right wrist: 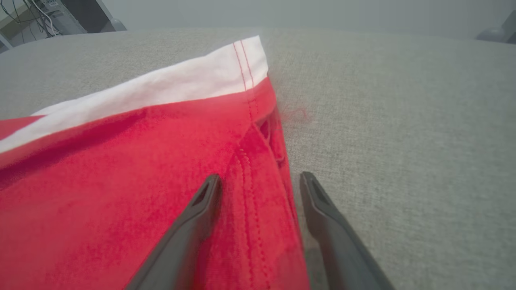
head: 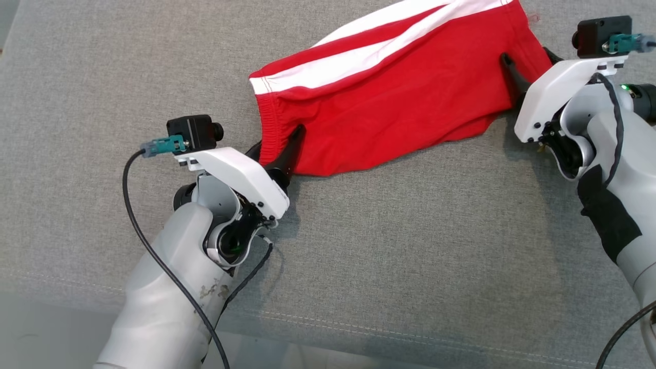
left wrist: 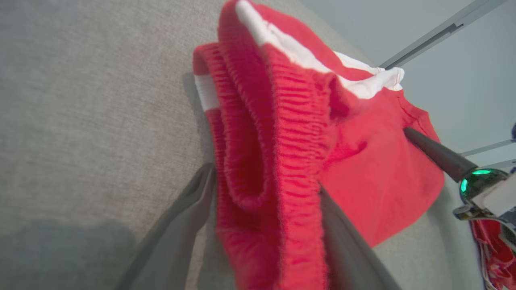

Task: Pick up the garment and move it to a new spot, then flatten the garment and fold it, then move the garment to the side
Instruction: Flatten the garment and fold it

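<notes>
My right gripper pinches the red cloth (head: 406, 98) by its leg hem (head: 532, 50) next, since the hem stands up in a fold while the cloth lies slack.
The garment (head: 400, 102) is a pair of red shorts with white side stripes, lying slanted on a grey fabric surface (head: 389, 246). My left gripper (head: 279, 141) is at its elastic waistband end, at the lower left. In the left wrist view the left gripper (left wrist: 266, 177) stands open with the bunched waistband (left wrist: 278, 145) between its fingers. My right gripper (head: 527, 55) is at the leg hem on the right. In the right wrist view the right gripper (right wrist: 261, 176) is open astride the hem edge (right wrist: 258, 133), one finger over red cloth, the other over the grey surface.
The grey surface's front edge with a stitched seam (head: 359, 328) runs along the bottom of the head view. My right arm's finger (left wrist: 431, 151) rests on the garment in the left wrist view. Cables and equipment (right wrist: 48, 16) stand beyond the far edge.
</notes>
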You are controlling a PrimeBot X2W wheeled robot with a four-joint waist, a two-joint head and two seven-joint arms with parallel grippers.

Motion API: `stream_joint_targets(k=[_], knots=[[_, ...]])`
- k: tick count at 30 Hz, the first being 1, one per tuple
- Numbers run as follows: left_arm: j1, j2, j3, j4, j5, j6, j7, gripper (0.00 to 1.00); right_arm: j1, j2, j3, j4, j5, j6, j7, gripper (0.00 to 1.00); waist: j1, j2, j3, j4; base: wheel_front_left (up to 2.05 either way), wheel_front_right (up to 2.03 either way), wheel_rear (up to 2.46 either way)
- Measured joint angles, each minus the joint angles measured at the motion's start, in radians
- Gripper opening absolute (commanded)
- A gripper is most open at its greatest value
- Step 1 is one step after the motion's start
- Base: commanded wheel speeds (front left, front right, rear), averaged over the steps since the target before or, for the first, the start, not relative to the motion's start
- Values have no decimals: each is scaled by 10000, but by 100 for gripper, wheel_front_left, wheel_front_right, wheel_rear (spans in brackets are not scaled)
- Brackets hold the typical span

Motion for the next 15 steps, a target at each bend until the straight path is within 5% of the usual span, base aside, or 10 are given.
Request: stream_joint_targets(k=[2, 3, 4, 5, 6, 15], knots=[[-152, -35, 25, 236, -359, -215, 188, 100, -77, -6, 35, 36, 245, 0, 182, 100, 0, 0, -4, 41, 0, 0, 0], [-200, -46, 23, 345, -539, -324, 255, 100, -79, -2, 77, 35, 328, 0, 305, 50, 0, 1, -11, 61, 0, 0, 0], [-263, -58, 10, 454, -635, -382, 341, 75, -78, 0, 86, 13, 449, 0, 370, 0, 0, 0, -26, 75, 0, 0, 0], [-337, -73, 10, 566, -717, -426, 399, 22, -79, -2, 102, 10, 575, -2, 410, 0, 0, 0, -44, 87, 0, 0, 0], [-360, -96, 8, 652, -842, -495, 395, 0, -79, -6, 169, 10, 640, 0, 550, 0, 0, 0, -60, 96, 0, 0, 0], [-380, -119, -123, 995, -1285, -882, 347, 0, 123, -144, 485, -773, 1783, 0, 600, 0, 0, 0, -119, 15, 0, 0, 0]])
